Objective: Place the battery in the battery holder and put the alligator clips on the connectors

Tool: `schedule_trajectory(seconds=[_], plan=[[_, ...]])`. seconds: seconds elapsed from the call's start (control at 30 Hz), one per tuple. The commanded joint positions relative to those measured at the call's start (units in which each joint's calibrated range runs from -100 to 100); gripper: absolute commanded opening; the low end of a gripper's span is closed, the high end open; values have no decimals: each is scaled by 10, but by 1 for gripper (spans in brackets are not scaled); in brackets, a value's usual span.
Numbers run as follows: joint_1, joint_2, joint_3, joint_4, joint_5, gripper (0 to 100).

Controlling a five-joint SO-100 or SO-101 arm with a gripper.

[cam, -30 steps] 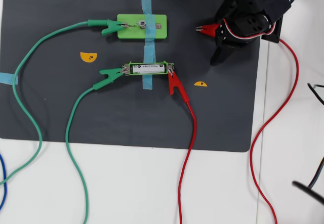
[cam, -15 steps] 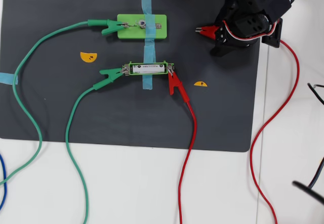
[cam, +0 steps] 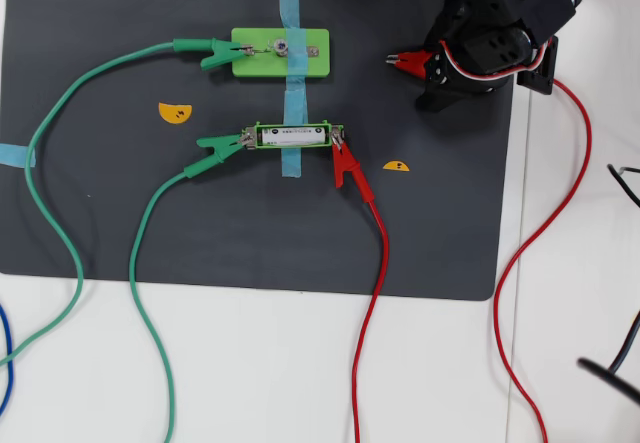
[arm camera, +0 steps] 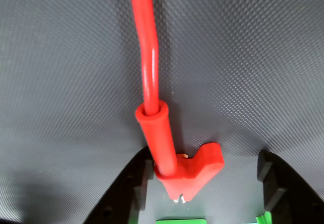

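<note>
The gripper needs to put the clip on its connector, so it should next grab the second red clip [cam: 408, 60] by its flared red handles.
The white battery [cam: 290, 136] lies in the bright-green battery holder [cam: 262, 127]. A green alligator clip [cam: 218, 146] bites the holder's left connector [cam: 245, 139], and a red one [cam: 346, 163] bites its right end. Another green clip [cam: 215, 53] grips the light-green block [cam: 250, 63]. A second red clip [cam: 408, 60] [arm camera: 174, 158] lies on the mat between my black fingers [arm camera: 134, 183]. My gripper [cam: 428, 78] [arm camera: 202, 166] is open: the left finger touches the clip, while mat shows between the clip and the right finger.
A dark mat [cam: 250, 233] covers the table, with blue tape [cam: 290, 23] over the light-green block and under the battery holder. Two small orange markers [cam: 174, 112] lie on it. Green and red wires [cam: 378, 293] trail toward the near edge. The loose clip's red wire [cam: 560, 213] loops off the mat's right side.
One second ago the lower finger stood wider apart. It swung in toward the red clip and has stayed there. The clip itself has not moved.
</note>
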Motion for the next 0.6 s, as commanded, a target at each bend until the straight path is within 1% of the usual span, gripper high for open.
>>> schedule_trajectory(seconds=[0.0,0.07,0.1,0.17,0.43,0.47,0.57], plan=[[4,12,9,7,4,16],[4,12,9,6,4,11],[4,12,9,2,16,5],[4,11,9,2,27,1],[3,10,10,2,33,1],[3,-3,22,1,42,1],[-17,-78,79,-18,44,1]])
